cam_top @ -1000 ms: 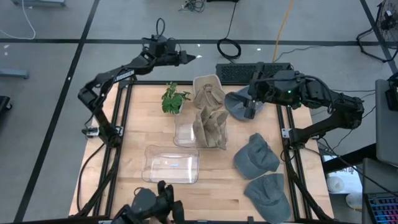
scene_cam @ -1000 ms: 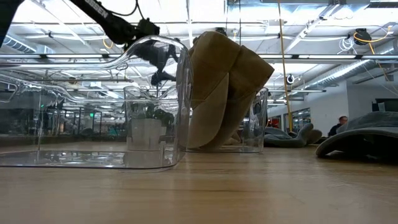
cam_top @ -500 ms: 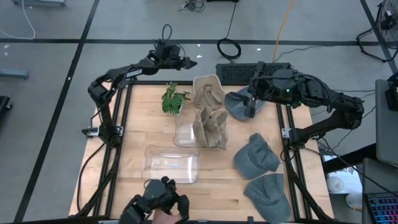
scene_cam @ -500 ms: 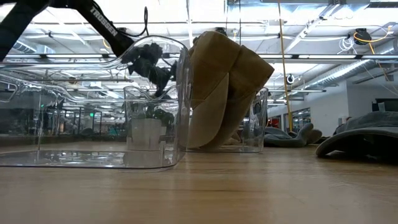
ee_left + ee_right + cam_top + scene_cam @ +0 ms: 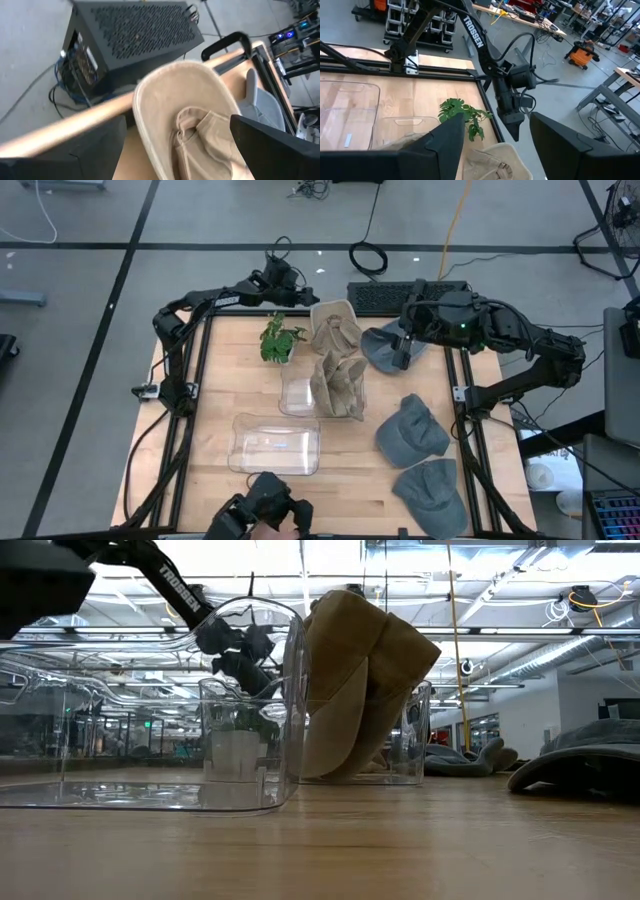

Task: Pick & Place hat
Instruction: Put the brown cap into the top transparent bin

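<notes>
I should next grab the tan hat (image 5: 336,335) by its brim's edge (image 5: 316,315) with my left gripper. Then I can pick it up and place it.
A tan hat (image 5: 335,328) lies brim-up at the table's far edge; in the left wrist view it (image 5: 192,127) fills the middle. My left gripper (image 5: 308,292) hangs open just beyond the far edge, left of that hat, and shows in the low view (image 5: 240,650) behind the clear bins. Another tan hat (image 5: 338,385) stands crumpled in a clear bin (image 5: 300,392). A grey hat (image 5: 383,345) rests on the far right corner, and my right gripper (image 5: 402,352) hovers open over it. Two more grey hats (image 5: 410,430) (image 5: 432,495) lie along the right side.
An empty clear bin (image 5: 275,445) sits near the table's front left. A small potted plant (image 5: 280,338) stands left of the far tan hat, close under my left arm. A black keyboard-like case (image 5: 390,295) lies beyond the far edge. A dark object (image 5: 265,515) is at the near edge.
My left gripper has moved toward the table's right and near side, down toward the far tan hat, its arm folding in behind it. The dark object at the near edge has shifted rightward. My right arm and all hats have stayed put.
</notes>
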Tool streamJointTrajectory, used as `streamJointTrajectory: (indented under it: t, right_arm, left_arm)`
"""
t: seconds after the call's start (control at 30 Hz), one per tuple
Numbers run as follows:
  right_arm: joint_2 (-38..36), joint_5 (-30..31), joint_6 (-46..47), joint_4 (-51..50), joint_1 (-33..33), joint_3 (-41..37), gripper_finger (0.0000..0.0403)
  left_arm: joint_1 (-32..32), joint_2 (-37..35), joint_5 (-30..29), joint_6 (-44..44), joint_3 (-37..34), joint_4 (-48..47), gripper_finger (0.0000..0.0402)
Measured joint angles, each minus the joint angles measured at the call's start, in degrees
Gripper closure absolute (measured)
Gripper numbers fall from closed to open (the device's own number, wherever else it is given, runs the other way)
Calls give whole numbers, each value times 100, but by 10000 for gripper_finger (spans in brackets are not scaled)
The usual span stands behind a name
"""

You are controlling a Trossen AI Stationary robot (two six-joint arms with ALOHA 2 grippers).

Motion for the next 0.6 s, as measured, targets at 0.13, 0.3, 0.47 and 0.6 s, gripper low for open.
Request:
streamJointTrajectory:
  t: [0.13,0.3,0.47,0.6]
  right_arm:
    - [0,-2,-23,0,9,0,190]
    - [0,-131,-58,-2,9,0,190]
    - [0,-153,-85,-47,11,0,190]
    - [0,-153,-95,-60,11,0,190]
  left_arm:
    - [-127,22,-55,-147,0,-187,34]
    - [-303,22,-220,-253,0,-368,34]
    - [-366,138,-357,-411,0,-532,34]
    - [-365,332,-306,-627,8,-497,34]
